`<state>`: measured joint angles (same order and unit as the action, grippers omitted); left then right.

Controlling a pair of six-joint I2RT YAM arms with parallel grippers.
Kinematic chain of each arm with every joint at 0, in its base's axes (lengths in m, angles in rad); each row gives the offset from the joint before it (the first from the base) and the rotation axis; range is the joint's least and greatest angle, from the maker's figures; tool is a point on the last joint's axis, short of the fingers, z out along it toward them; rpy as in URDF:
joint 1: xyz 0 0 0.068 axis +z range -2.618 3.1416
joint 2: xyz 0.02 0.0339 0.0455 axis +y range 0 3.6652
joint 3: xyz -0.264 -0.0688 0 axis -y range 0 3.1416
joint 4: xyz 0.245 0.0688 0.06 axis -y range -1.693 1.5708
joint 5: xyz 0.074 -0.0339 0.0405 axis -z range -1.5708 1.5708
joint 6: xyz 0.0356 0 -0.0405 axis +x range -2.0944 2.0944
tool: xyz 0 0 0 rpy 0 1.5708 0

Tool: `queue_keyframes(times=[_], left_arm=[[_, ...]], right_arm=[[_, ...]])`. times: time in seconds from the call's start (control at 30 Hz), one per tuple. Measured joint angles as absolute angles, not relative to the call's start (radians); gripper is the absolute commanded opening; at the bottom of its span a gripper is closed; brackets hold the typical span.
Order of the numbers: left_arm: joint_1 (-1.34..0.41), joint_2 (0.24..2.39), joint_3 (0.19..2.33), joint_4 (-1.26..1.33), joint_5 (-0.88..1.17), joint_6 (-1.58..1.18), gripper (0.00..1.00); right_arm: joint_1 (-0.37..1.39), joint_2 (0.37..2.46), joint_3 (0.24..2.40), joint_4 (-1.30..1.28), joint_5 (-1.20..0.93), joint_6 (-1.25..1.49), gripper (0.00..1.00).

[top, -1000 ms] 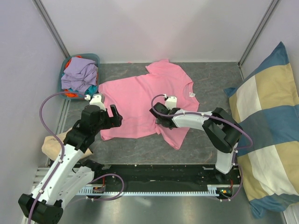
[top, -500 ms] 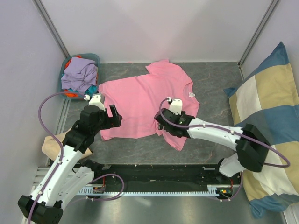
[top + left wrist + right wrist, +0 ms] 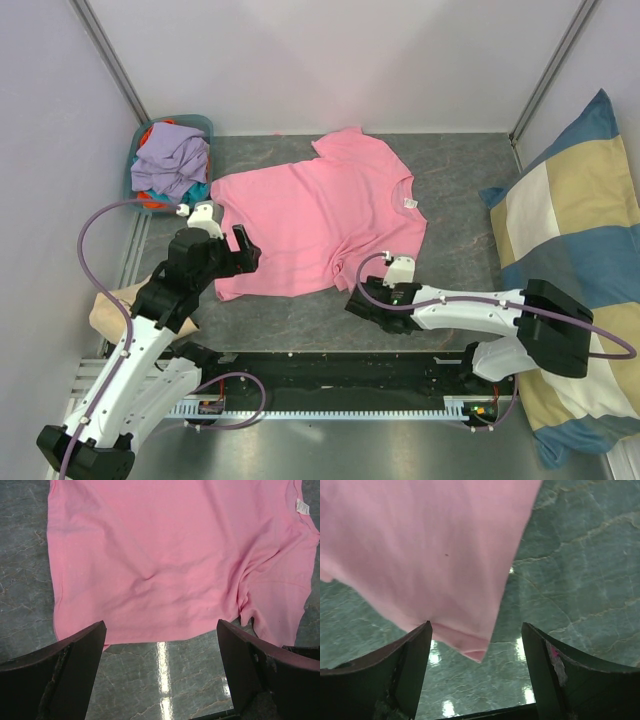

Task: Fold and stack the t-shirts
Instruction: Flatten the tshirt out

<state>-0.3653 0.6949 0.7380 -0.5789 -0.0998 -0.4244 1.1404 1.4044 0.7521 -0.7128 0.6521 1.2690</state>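
Next, the right gripper grabs the pink t-shirt by its near sleeve corner (image 3: 474, 648), opposite the hem, to stretch the t-shirt flat for folding.
A bright pink t-shirt (image 3: 310, 220) lies spread flat on the grey table, with its white neck label (image 3: 409, 203) at the right. My left gripper (image 3: 236, 260) is open and empty, hovering over the shirt's hem at the left; in the left wrist view (image 3: 161, 629) the hem (image 3: 150, 637) runs between the fingers. My right gripper (image 3: 362, 303) is open and empty at the near tip of the shirt's sleeve. In the right wrist view (image 3: 476, 629) the pink sleeve corner (image 3: 470, 647) hangs between the open fingers. Lavender (image 3: 170, 158), teal (image 3: 198, 190) and orange (image 3: 150, 203) tees sit in a basket.
The teal basket (image 3: 132, 170) stands at the back left corner. A large blue-and-cream checked cushion (image 3: 580, 270) leans at the right. A beige cloth (image 3: 108, 312) lies by the left arm. Walls close the back and sides.
My right arm has drawn back from over the shirt's lower middle towards the near edge, ending at the sleeve tip. The left arm has hardly moved.
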Motion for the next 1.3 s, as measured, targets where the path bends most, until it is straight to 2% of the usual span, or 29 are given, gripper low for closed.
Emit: queue_keyframes(times=[0.3, 0.97, 1.07, 1.17, 1.27, 1.3], left_arm=[[-0.365, 0.693, 0.738, -0.579, -0.095, -0.425, 1.0], [-0.365, 0.682, 0.738, -0.582, -0.094, -0.425, 1.0], [-0.365, 0.68, 0.738, -0.582, -0.095, -0.425, 1.0], [-0.365, 0.68, 0.738, -0.582, -0.095, -0.425, 1.0], [-0.365, 0.68, 0.738, -0.582, -0.095, -0.425, 1.0], [-0.365, 0.68, 0.738, -0.582, -0.095, -0.425, 1.0]], right_arm=[[1.142, 1.316, 0.677, -0.733, 0.653, 1.349, 0.77], [1.168, 1.391, 0.659, -0.67, 0.611, 1.356, 0.68], [1.196, 1.436, 0.691, -0.659, 0.623, 1.357, 0.6], [1.222, 1.473, 0.72, -0.645, 0.634, 1.359, 0.42], [1.241, 1.502, 0.741, -0.631, 0.645, 1.361, 0.34], [1.244, 1.507, 0.744, -0.628, 0.648, 1.361, 0.26]])
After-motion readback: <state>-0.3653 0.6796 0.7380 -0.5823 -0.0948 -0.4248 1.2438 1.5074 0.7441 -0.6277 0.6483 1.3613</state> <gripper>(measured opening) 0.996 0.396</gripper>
